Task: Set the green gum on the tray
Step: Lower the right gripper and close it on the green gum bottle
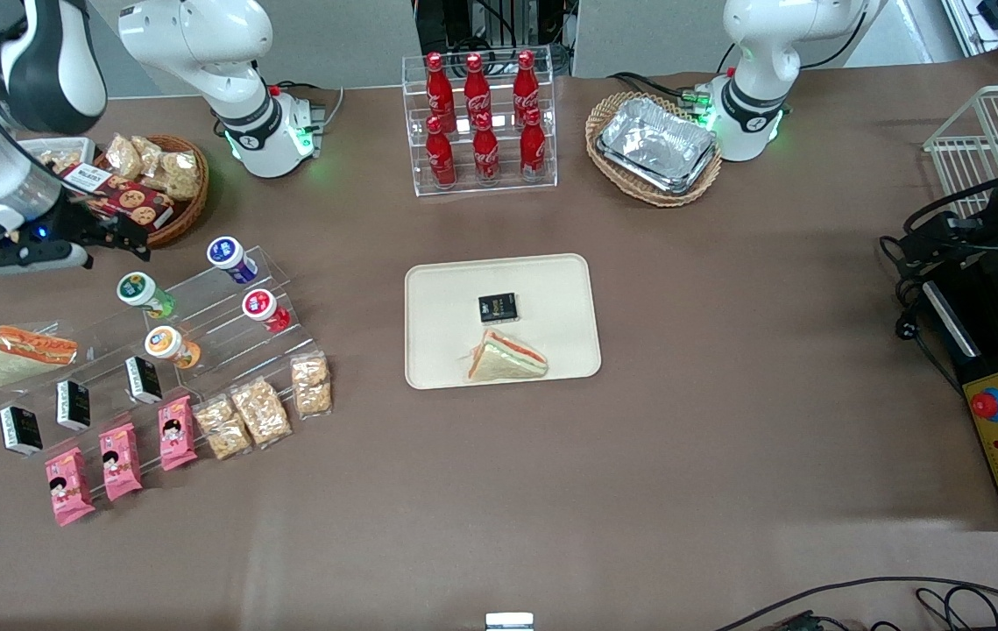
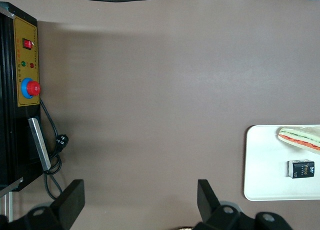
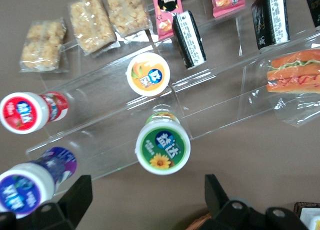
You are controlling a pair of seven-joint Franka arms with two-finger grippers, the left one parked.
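Observation:
My gripper grabs the green gum by its white lid (image 1: 133, 286) next, to set it on the cream-beige tray (image 1: 551, 289).
The green gum (image 1: 145, 294) (image 3: 163, 145) is a small light-green bottle with a white lid and dark green label, leaning on the clear stepped rack (image 1: 201, 315). My gripper (image 1: 126, 238) (image 3: 147, 197) hangs open above the table between the snack basket and the rack, a little farther from the front camera than the green gum, with nothing between its fingers (image 3: 75, 197). The cream-beige tray (image 1: 551, 289) (image 2: 260, 160) lies mid-table, holding a sandwich (image 1: 507, 358) and a small black box (image 1: 497, 308).
On the rack are orange (image 1: 169, 345), red (image 1: 264, 308) and blue (image 1: 230, 258) gum bottles. A wicker snack basket (image 1: 157, 184) sits beside my gripper. A wrapped sandwich (image 1: 25, 352), black boxes, pink packs and cracker packs (image 1: 262, 410) lie nearer the camera. A cola rack (image 1: 481, 123) stands farther back.

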